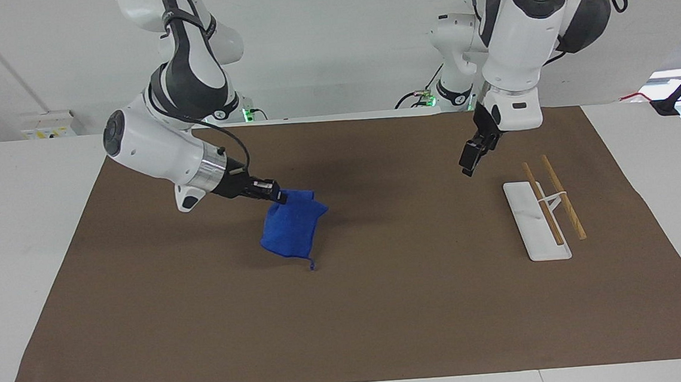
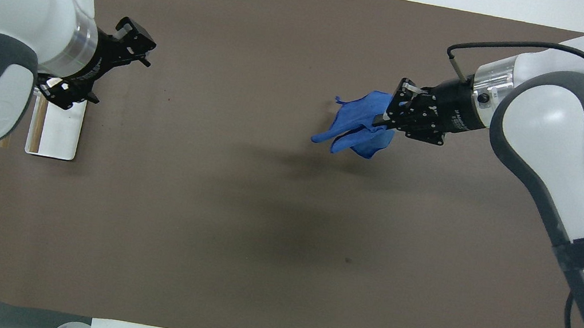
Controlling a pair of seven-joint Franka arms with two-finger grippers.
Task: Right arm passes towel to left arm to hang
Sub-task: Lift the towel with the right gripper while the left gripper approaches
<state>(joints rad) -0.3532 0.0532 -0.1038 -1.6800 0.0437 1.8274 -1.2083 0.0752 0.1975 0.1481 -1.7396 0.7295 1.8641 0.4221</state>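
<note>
The left gripper grabs the towel by a loose hanging corner [image 2: 319, 137] next, since the towel's upper edge [image 2: 384, 114] is bunched inside my right gripper.
The towel [image 1: 292, 230] [image 2: 358, 130] is a bright blue cloth that hangs bunched in the air above the brown mat [image 1: 384, 308], its loop tag dangling at the bottom. My right gripper [image 1: 278, 196] [image 2: 389, 115] is shut on the towel's upper edge and points toward the left arm's end of the table. My left gripper [image 1: 469, 161] [image 2: 119, 77] hovers open and holds nothing. It is over the mat beside the rack, apart from the towel by a wide gap.
A rack with a white base [image 1: 537, 222] [image 2: 57, 129] and two wooden rods [image 1: 562, 196] stands on the mat toward the left arm's end. In the overhead view the left arm covers most of it. White tabletop [image 1: 20, 237] borders the mat.
</note>
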